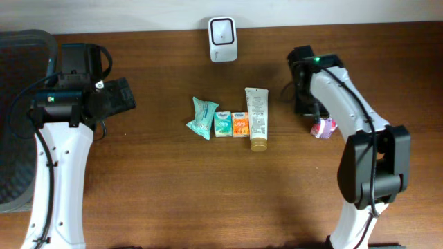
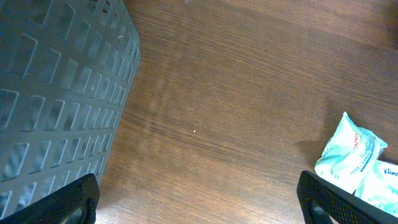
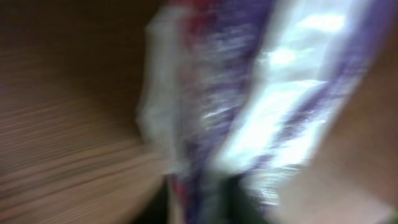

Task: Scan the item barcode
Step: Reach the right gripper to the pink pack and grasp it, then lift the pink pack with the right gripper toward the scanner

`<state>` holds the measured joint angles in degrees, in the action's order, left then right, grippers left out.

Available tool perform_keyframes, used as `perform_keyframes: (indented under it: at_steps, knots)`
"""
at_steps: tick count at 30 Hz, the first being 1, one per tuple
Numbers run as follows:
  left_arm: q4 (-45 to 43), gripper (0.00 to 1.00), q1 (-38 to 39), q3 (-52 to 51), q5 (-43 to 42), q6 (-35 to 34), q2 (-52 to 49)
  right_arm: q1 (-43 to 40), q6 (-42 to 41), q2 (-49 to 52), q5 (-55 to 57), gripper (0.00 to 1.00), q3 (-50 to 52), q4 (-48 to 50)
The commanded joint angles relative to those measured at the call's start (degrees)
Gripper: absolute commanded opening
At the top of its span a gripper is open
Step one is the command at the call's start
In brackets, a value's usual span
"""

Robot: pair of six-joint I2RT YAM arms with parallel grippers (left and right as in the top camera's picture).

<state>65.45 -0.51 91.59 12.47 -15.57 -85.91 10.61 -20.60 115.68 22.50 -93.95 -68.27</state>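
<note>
I will pinch the purple, red and white packet (image 1: 323, 127) (image 3: 249, 106) at one edge with my right gripper, so its broad sides stay uncovered for scanning.
A small purple, red and white packet (image 1: 323, 127) lies at the right side of the table, right at the tip of my right gripper (image 1: 315, 117). The right wrist view is badly blurred, and the packet (image 3: 249, 106) fills it at very close range. The jaws do not show clearly, so whether they hold the packet I cannot tell. The white scanner (image 1: 223, 39) stands at the back centre. My left gripper (image 1: 122, 97) hovers at the left, open and empty, with its fingertips (image 2: 74, 199) wide apart over bare wood.
A teal pack (image 1: 202, 117), a green pack (image 1: 223, 124), an orange pack (image 1: 240, 124) and a tube (image 1: 257, 117) lie in a row mid-table. A grey mesh basket (image 1: 15, 111) stands at the far left, close to the left gripper.
</note>
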Motion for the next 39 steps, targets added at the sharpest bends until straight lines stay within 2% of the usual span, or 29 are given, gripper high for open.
perform_keyframes:
  at_steps: [1, 2, 4, 7, 11, 14, 17, 21, 25, 28, 29, 31, 32, 33, 34, 37, 39]
  knots:
    - [0.00, 0.99, -0.42, 0.17, 0.42, 0.70, 0.09, 7.06, 0.85, -0.85, -8.31, 0.88, -3.43, 0.15]
    - [0.00, 0.99, -0.42, 0.17, 0.42, 0.70, 0.09, 8.59, 0.87, -0.85, -8.66, 0.99, -5.51, -0.50]
    - [0.00, 0.99, -0.42, 0.17, 0.42, 0.70, 0.09, 10.38, 1.07, -0.85, -8.59, 0.99, -11.26, -4.00]
    - [0.00, 0.99, -0.42, 0.17, 0.44, 0.70, 0.09, 6.91, 4.31, -0.85, -8.59, 0.99, -15.80, -6.16]
    - [0.00, 0.99, -0.42, 0.17, 0.42, 0.70, 0.09, -7.48, 5.53, -0.76, -16.70, 0.99, -15.63, -6.25]
    - [0.00, 0.99, -0.42, 0.17, 0.42, 0.70, 0.09, -18.80, 16.98, -0.11, -37.90, 0.99, -15.45, -4.35]
    - [0.00, 0.99, -0.42, 0.17, 0.42, 0.70, 0.09, -24.44, 17.20, 0.02, -43.19, 0.95, -15.43, -3.80]
    - [0.00, 0.99, -0.42, 0.17, 0.42, 0.70, 0.09, -25.75, 17.40, 3.04, -44.26, 0.95, -9.38, 1.46]
    - [0.00, 0.99, -0.42, 0.17, 0.42, 0.70, 0.09, -25.75, 24.04, 8.57, -61.53, 0.94, 0.55, 11.47]
    - [0.00, 0.99, -0.42, 0.17, 0.42, 0.70, 0.09, -25.75, 24.02, 9.77, -64.50, 0.92, 4.59, 16.79]
    - [0.00, 0.99, -0.42, 0.17, 0.42, 0.70, 0.09, -25.75, 24.04, 10.51, -64.48, 0.82, 5.68, 17.81]
    - [0.00, 0.99, -0.42, 0.17, 0.42, 0.70, 0.09, -25.57, 24.11, 11.67, -64.50, 0.54, 5.95, 17.75]
    - [0.00, 0.99, -0.42, 0.17, 0.44, 0.70, 0.09, -25.46, 24.26, 11.67, -64.52, 0.37, 5.95, 17.27]
    - [0.00, 0.99, -0.42, 0.17, 0.42, 0.70, 0.09, -25.49, 24.26, 11.65, -65.68, 0.08, 5.88, 16.15]
    - [0.00, 0.99, -0.42, 0.17, 0.42, 0.70, 0.09, -25.55, 24.26, 11.63, -68.78, 0.04, 5.88, 15.30]
    - [0.00, 0.99, -0.42, 0.17, 0.42, 0.70, 0.09, -25.62, 24.96, 7.93, -78.73, 0.04, 5.88, 14.88]
    - [0.00, 0.99, -0.42, 0.17, 0.44, 0.70, 0.09, -25.16, 26.25, 3.04, -79.10, 0.04, 5.86, 14.05]
